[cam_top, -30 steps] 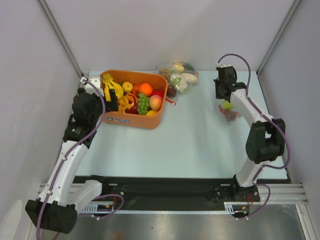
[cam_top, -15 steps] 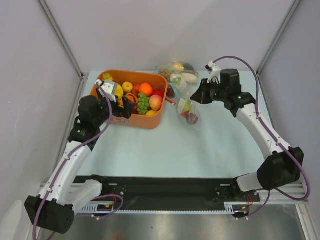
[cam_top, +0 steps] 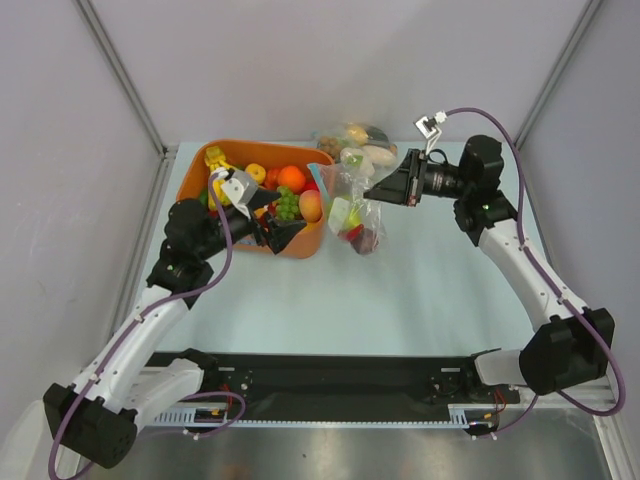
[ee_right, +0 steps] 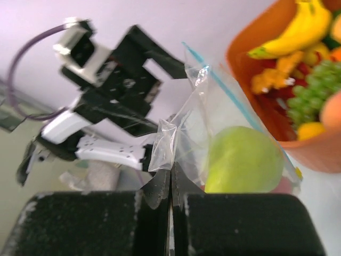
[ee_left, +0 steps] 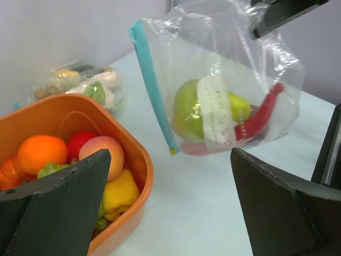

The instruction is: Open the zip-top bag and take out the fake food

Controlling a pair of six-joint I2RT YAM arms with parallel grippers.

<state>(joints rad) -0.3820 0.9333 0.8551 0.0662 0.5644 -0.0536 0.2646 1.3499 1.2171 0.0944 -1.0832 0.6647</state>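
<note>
My left gripper grips the zip-top bag by its bluish zip strip (cam_top: pixel 320 185) (ee_left: pixel 152 80) next, for my right gripper to re-grip and open the bag.
The zip-top bag (cam_top: pixel 350 205) hangs in the air just right of the orange tub, its bluish zip strip (ee_left: pixel 152 80) running down the side that faces my left gripper. My right gripper (cam_top: pixel 372 193) is shut on a crumpled fold of the bag's plastic (ee_right: pixel 171 154) at the opposite edge. Inside the bag lie the fake food pieces: a green pear (ee_left: pixel 186 106), a red chili (ee_left: pixel 264 112) and a dark fruit (cam_top: pixel 366 238) at the bottom. My left gripper (cam_top: pixel 275 218) is open and points at the bag from the left, a short way off and touching nothing.
The orange tub (cam_top: pixel 300 245) with bananas, an orange, grapes and a peach sits under and beside my left gripper. Its rim (ee_left: pixel 133 144) is close to my left finger. A larger clear bag of vegetables (cam_top: pixel 358 145) lies at the back of the table.
My right arm swung left, carrying the bag from the right side of the table to beside the tub. My left arm reached right over the tub toward the bag, jaws open throughout.
</note>
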